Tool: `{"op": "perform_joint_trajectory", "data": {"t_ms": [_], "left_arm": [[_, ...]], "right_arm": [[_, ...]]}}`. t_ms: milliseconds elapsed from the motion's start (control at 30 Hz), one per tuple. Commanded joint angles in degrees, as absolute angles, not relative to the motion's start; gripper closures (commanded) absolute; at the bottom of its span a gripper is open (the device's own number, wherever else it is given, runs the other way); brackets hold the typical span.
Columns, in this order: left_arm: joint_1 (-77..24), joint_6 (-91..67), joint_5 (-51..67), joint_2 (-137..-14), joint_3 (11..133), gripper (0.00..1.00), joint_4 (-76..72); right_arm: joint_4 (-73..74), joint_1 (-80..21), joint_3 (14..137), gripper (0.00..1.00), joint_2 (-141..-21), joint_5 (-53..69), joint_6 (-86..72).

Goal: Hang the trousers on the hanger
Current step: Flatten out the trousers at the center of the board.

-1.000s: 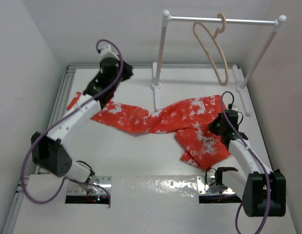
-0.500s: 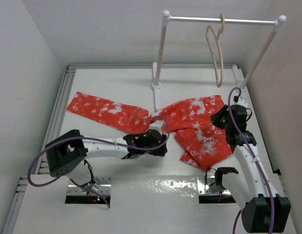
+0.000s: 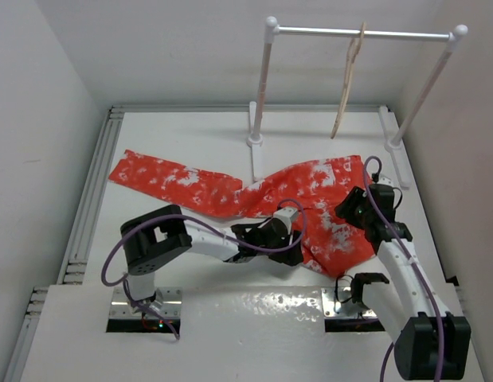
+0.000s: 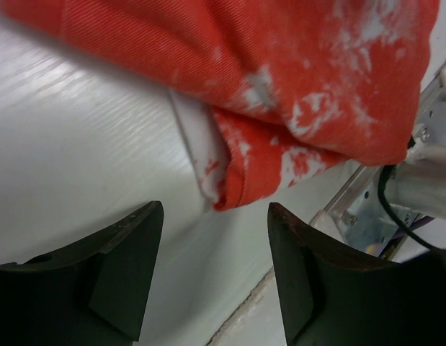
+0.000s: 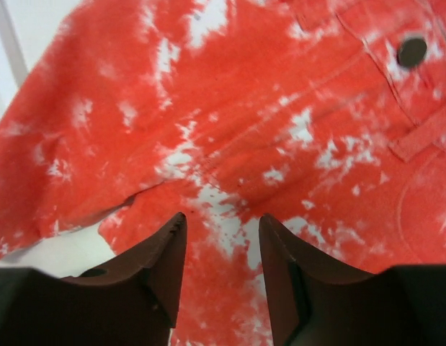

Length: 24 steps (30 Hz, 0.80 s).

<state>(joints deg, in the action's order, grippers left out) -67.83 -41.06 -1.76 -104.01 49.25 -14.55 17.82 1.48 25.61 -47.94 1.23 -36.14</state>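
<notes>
The trousers [image 3: 198, 191] should be grabbed next by my left gripper at the folded leg's hem corner [image 3: 307, 262], so that leg can be unfolded straight for the hanger.
The red-orange trousers [image 3: 198, 191] lie flat on the white table, one leg stretched to the far left and the other folded down toward the front right. My left gripper [image 3: 300, 245] is open, low over bare table, just short of the folded leg's hem corner [image 4: 230, 189]. My right gripper [image 3: 347, 211] hovers open over the speckled fabric [image 5: 230, 144] below the waist, its jaws empty. The dark waist button [image 5: 412, 52] shows at the upper right of the right wrist view. The tan hanger [image 3: 346, 79] hangs edge-on from the rail.
A white rail [image 3: 365, 33] on two posts stands at the back, its left foot reaching the trousers' middle. Walls close in left, right and behind. A seam and metal bracket [image 4: 395, 209] mark the table's near edge by the left gripper.
The left gripper was clear of the trousers, up at the back left, and that arm swung across to the front middle. Both grippers opened. The hanger turned edge-on.
</notes>
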Motion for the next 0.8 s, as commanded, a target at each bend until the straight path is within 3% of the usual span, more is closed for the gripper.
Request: {"op": "perform_joint_trajectory", "data": {"t_ms": [0,133,200,233,267,367,467,533,600,633,767], "left_arm": [[-68.9,-41.4,-0.4,-107.0,52.3,0.42,-17.7],[-69.0,-41.2,-0.8,-109.3,53.0,0.43,-18.5],[-69.1,-41.1,-0.4,-109.9,53.4,0.48,-18.5],[-69.2,-41.1,-0.3,-110.2,53.3,0.53,-18.9],[-69.3,-41.1,-0.3,-110.3,53.3,0.66,-19.2],[-69.2,-41.1,1.3,-110.6,53.1,0.89,-19.2],[-69.3,-40.8,2.3,-110.2,53.0,0.99,-18.8],[-69.3,-40.7,3.1,-109.9,53.0,1.0,-18.8],[-69.2,-40.5,3.2,-108.4,52.9,1.0,-18.2],[-69.3,-40.2,2.1,-107.2,52.9,1.0,-16.5],[-69.1,-35.3,-4.1,-99.0,54.2,1.0,-7.7]], "right_arm": [[17.2,1.6,23.6,0.52,-48.6,-0.3,-36.1],[18.1,1.6,21.9,0.49,-47.4,4.6,-35.1],[19.2,1.5,21.9,0.49,-47.3,6.4,-34.6],[19.4,1.3,21.4,0.5,-47.1,6.9,-34.6],[19.3,1.2,21.4,0.51,-47.0,7.3,-34.8],[19.3,1.0,21.4,0.65,-47.4,9.4,-34.8],[19.9,0.4,22.1,0.7,-48.3,11.2,-34.4],[20.3,-1.4,22.5,0.77,-48.3,10.8,-34.1],[20.6,-1.5,22.7,0.77,-47.8,9.1,-34.2],[20.4,-1.6,22.5,0.77,-47.6,7.8,-34.4],[18.6,-1.5,21.6,0.47,-48.8,0.2,-36.2]]}}
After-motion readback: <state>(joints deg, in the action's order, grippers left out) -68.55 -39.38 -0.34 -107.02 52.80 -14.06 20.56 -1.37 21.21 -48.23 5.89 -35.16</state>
